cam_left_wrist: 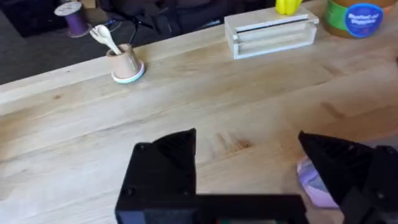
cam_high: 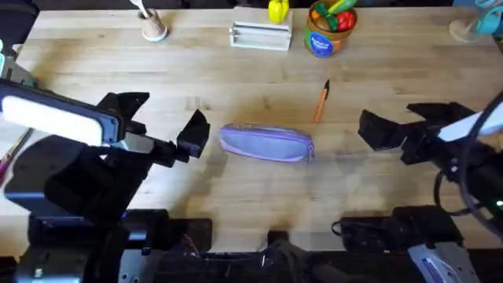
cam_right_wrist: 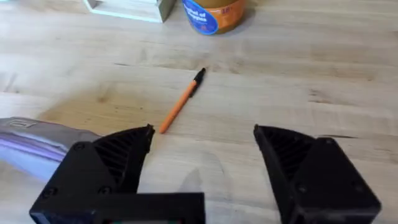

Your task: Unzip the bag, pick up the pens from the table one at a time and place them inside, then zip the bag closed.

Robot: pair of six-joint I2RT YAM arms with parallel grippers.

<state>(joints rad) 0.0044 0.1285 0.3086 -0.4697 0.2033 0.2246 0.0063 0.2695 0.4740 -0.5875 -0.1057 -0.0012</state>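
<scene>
Next, my left gripper grabs the lavender bag by the end (cam_high: 227, 136) opposite the purple zipper pull, which leaves the zipper pull (cam_high: 311, 152) free to slide open.
The lavender bag (cam_high: 266, 143) lies lengthwise in the middle of the table (cam_high: 236, 79), its zipper shut as far as I can see. One orange pen (cam_high: 321, 101) with a black end rests just behind its right end. My left gripper (cam_high: 194, 135) hovers open just left of the bag, whose corner (cam_left_wrist: 314, 185) shows beside one finger. To the bag's right, my right gripper (cam_high: 373, 128) is open, with the bag's end (cam_right_wrist: 37, 142) and the pen (cam_right_wrist: 181, 101) ahead of it.
Along the far edge stand a tan cup with a white utensil (cam_high: 152, 26), a white slatted rack (cam_high: 260, 35), a yellow object (cam_high: 278, 10) and an orange tub with a blue label (cam_high: 328, 31). Bare wood surrounds the bag.
</scene>
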